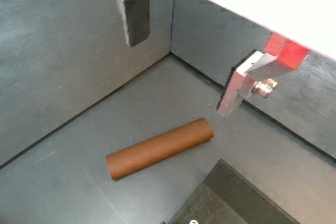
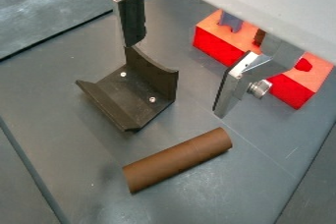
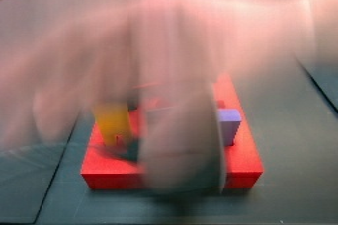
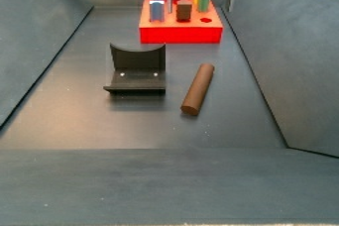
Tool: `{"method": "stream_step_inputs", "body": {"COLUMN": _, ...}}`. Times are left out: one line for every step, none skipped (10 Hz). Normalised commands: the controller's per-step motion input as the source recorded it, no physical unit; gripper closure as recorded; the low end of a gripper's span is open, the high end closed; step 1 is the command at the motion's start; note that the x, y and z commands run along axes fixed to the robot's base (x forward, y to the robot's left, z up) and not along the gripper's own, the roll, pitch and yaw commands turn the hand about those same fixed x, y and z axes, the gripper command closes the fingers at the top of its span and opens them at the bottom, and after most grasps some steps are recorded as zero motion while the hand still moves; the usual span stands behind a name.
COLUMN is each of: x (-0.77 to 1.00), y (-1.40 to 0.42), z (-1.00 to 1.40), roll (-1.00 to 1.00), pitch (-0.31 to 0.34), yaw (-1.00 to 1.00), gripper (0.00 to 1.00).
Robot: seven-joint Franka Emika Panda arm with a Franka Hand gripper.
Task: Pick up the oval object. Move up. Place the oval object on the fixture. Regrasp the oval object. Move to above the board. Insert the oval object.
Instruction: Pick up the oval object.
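Note:
My gripper grabs the oval object by its long sides next, to set it on the fixture (image 1: 234,200).
The oval object (image 4: 197,88) is a dark brown peg lying flat on the grey floor, just beside the fixture (image 4: 137,71); it shows in both wrist views (image 1: 160,149) (image 2: 178,159). The fixture (image 2: 132,95) is a dark block with a curved notch, and nothing lies in it. The red board (image 4: 181,35) stands beyond them with coloured pegs upright in it; it also shows in a wrist view (image 2: 217,39). My gripper (image 2: 187,56) is open and empty, hanging above the floor between the board and the oval object, its fingers (image 1: 136,17) wide apart.
Grey walls enclose the floor on both sides (image 4: 284,42). A side view is heavily blurred by a pale shape in front; the board's red front (image 3: 106,178), a yellow peg (image 3: 114,122) and a purple peg (image 3: 230,122) show through.

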Motion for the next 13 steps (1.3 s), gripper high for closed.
{"method": "stream_step_inputs", "body": {"x": 0.0, "y": 0.0, "z": 0.0, "roll": 0.0, "pitch": 0.023, "yaw": 0.0, "gripper": 0.0}}
{"method": "stream_step_inputs", "body": {"x": -0.14, "y": 0.0, "z": 0.0, "roll": 0.0, "pitch": -0.074, "yaw": -0.03, "gripper": 0.0}}
{"method": "stream_step_inputs", "body": {"x": 0.16, "y": -0.06, "z": 0.0, "roll": 0.08, "pitch": 0.123, "yaw": -0.11, "gripper": 0.0}}
{"method": "stream_step_inputs", "body": {"x": 0.39, "y": 0.14, "z": -0.45, "roll": -0.09, "pitch": 0.036, "yaw": -0.72, "gripper": 0.0}}
{"method": "stream_step_inputs", "body": {"x": 0.0, "y": 0.0, "z": -0.72, "roll": -0.01, "pitch": -0.059, "yaw": -1.0, "gripper": 0.0}}
{"method": "stream_step_inputs", "body": {"x": -0.02, "y": 0.0, "z": -0.76, "roll": -0.01, "pitch": -0.124, "yaw": -1.0, "gripper": 0.0}}
{"method": "stream_step_inputs", "body": {"x": 0.0, "y": -0.28, "z": -0.87, "roll": 0.0, "pitch": -0.154, "yaw": -0.77, "gripper": 0.0}}
{"method": "stream_step_inputs", "body": {"x": -0.16, "y": -0.41, "z": -1.0, "roll": 0.0, "pitch": 0.0, "yaw": -0.67, "gripper": 0.0}}
{"method": "stream_step_inputs", "body": {"x": -0.65, "y": -0.11, "z": -1.0, "roll": 0.0, "pitch": 0.0, "yaw": -0.42, "gripper": 0.0}}
{"method": "stream_step_inputs", "body": {"x": -0.75, "y": 0.0, "z": -0.93, "roll": 0.12, "pitch": -0.05, "yaw": -0.23, "gripper": 0.0}}
{"method": "stream_step_inputs", "body": {"x": -0.55, "y": 0.41, "z": -0.82, "roll": 0.23, "pitch": -0.063, "yaw": 0.0, "gripper": 0.0}}
{"method": "stream_step_inputs", "body": {"x": -0.48, "y": 0.49, "z": -0.92, "roll": 0.22, "pitch": -0.086, "yaw": 0.12, "gripper": 0.0}}
{"method": "stream_step_inputs", "body": {"x": 0.11, "y": 0.46, "z": -0.57, "roll": 0.0, "pitch": -0.307, "yaw": 0.38, "gripper": 0.0}}
